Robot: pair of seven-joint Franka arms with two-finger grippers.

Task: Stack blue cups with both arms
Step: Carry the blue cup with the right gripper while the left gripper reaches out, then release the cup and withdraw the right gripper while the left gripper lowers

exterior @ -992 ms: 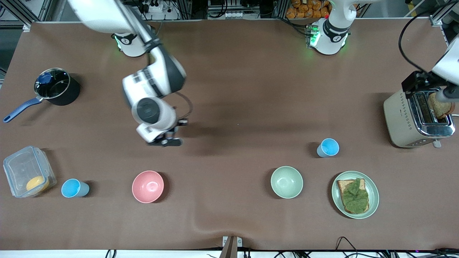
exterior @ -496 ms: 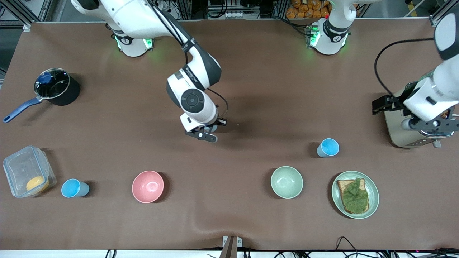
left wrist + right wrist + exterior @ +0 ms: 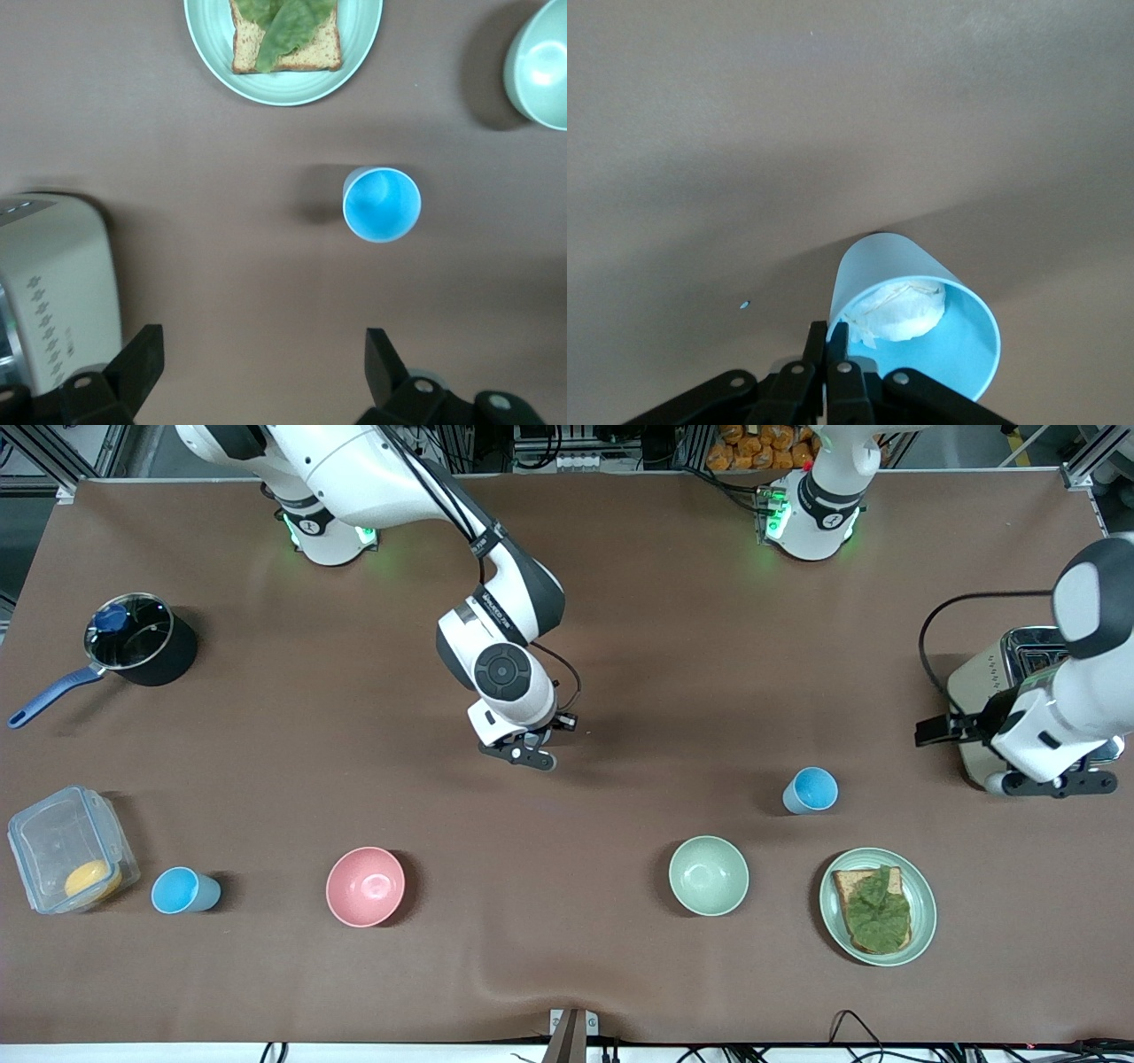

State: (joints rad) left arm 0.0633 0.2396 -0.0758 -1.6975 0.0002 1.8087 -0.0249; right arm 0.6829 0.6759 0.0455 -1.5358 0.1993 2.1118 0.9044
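Observation:
The light-blue cup's base meets its shadow on the tabletop under my gripper's fingers, so the cup would stand and my right gripper should open its fingers.
My right gripper hangs over the middle of the table, and the arm hides what it holds in the front view. In the right wrist view the right gripper is shut on the rim of a light-blue cup with something whitish crumpled inside. A second blue cup, sky-blue inside, stands upright next to the green bowl and also shows in the left wrist view. A third blue cup stands beside the plastic box. My left gripper is over the table by the toaster; it is open and empty.
A toaster stands at the left arm's end. A green plate with toast and lettuce, a pale green bowl and a pink bowl sit nearer the camera. A black pot and a clear box are at the right arm's end.
The right arm has swung from above the pink bowl's area toward the middle of the table. The left arm has come away from the toaster's slot and now hangs beside the toaster.

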